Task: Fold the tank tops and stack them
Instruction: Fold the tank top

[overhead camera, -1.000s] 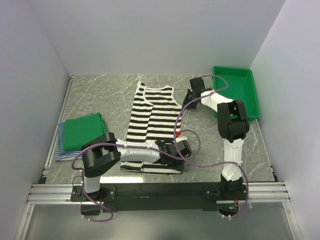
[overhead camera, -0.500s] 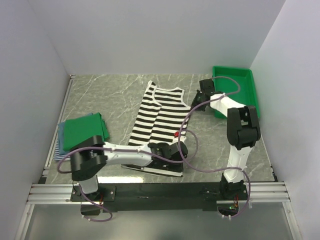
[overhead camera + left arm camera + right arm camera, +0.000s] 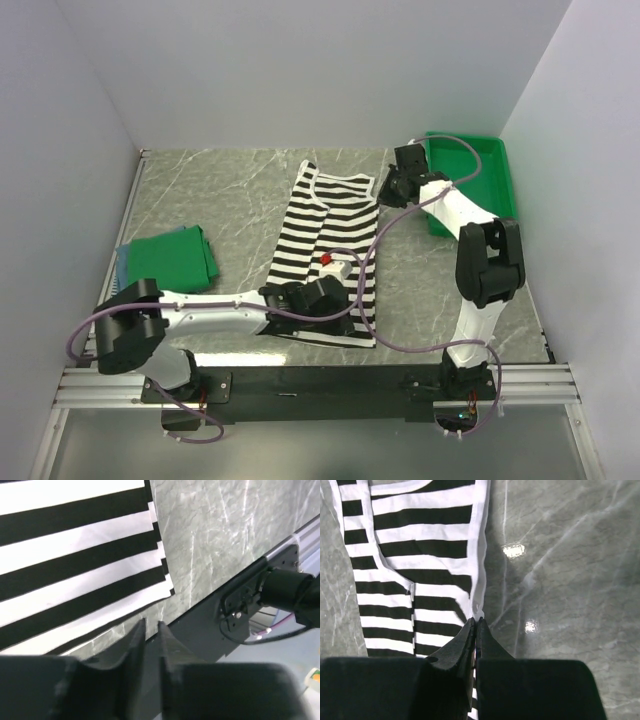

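The striped tank top's near hem corner [image 3: 373, 344] [image 3: 170, 593] is on the edge my right gripper holds, and my left gripper will grab it there next. My left gripper should then fold that side of the tank top inward.
The black-and-white striped tank top [image 3: 325, 235] lies flat in the middle of the table, straps at the far end. My right gripper [image 3: 388, 188] is shut on its white-edged armhole rim [image 3: 479, 580] at the far right shoulder; in the right wrist view [image 3: 476, 621] the rim runs into the closed tips. My left gripper [image 3: 338, 303] sits over the near hem. In the left wrist view [image 3: 150, 626] its jaws stand a narrow gap apart with only table showing between them, just past the hem corner [image 3: 167, 587]. A folded green tank top [image 3: 170, 258] lies on blue ones [image 3: 120, 295] at the left.
A rigid green bin [image 3: 485, 175] stands at the far right, just to the right of the right gripper. Purple cables [image 3: 375, 250] loop over the striped top. The black mounting rail [image 3: 250, 595] runs along the near table edge. White walls close in three sides.
The striped top has been dragged to the right. My right gripper moved right and back toward the bin. My left arm drew back to the left and its elbow dropped left.
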Controlling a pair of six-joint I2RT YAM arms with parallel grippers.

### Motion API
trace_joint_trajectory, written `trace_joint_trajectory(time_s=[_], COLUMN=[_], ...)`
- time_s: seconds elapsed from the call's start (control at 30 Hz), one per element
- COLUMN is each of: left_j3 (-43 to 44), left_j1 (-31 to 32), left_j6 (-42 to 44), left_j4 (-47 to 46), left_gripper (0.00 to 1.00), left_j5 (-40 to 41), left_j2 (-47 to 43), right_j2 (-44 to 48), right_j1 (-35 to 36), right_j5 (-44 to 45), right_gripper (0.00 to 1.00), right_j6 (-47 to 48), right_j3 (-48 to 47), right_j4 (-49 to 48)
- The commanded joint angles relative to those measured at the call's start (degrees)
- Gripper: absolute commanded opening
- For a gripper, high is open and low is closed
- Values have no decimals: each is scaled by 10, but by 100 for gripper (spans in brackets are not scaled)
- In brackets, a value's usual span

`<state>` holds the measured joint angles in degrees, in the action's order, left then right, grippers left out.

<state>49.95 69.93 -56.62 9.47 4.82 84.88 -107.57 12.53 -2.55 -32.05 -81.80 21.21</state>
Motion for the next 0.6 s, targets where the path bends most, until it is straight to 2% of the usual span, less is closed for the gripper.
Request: trace_joint_trajectory(time_s=[0.0, 0.03, 0.13, 0.23, 0.33, 0.57], left_j3=[25, 50, 97, 127, 144, 188], left_j1=[1, 3, 15, 21, 27, 41], left_j6=[15, 19, 37, 42, 42, 43], left_j4=[-46, -44, -29, -13, -5, 47], left_gripper=[23, 32, 44, 50, 52, 50], left_j5=[-18, -22, -19, -17, -20, 7], left_j2=[37, 53, 103, 139, 164, 223], right_j2=[-17, -19, -14, -9, -5, 9], right_j1=[4, 4, 3, 0, -4, -22], right_j5=[20, 25, 25, 25, 24, 15], right_gripper=[0, 0, 0, 0, 0, 0], right_j6=[5, 6, 9, 11, 13, 13], right_j3=[-22, -15, 5, 21, 31, 61], right_j4=[8, 7, -2, -11, -14, -34])
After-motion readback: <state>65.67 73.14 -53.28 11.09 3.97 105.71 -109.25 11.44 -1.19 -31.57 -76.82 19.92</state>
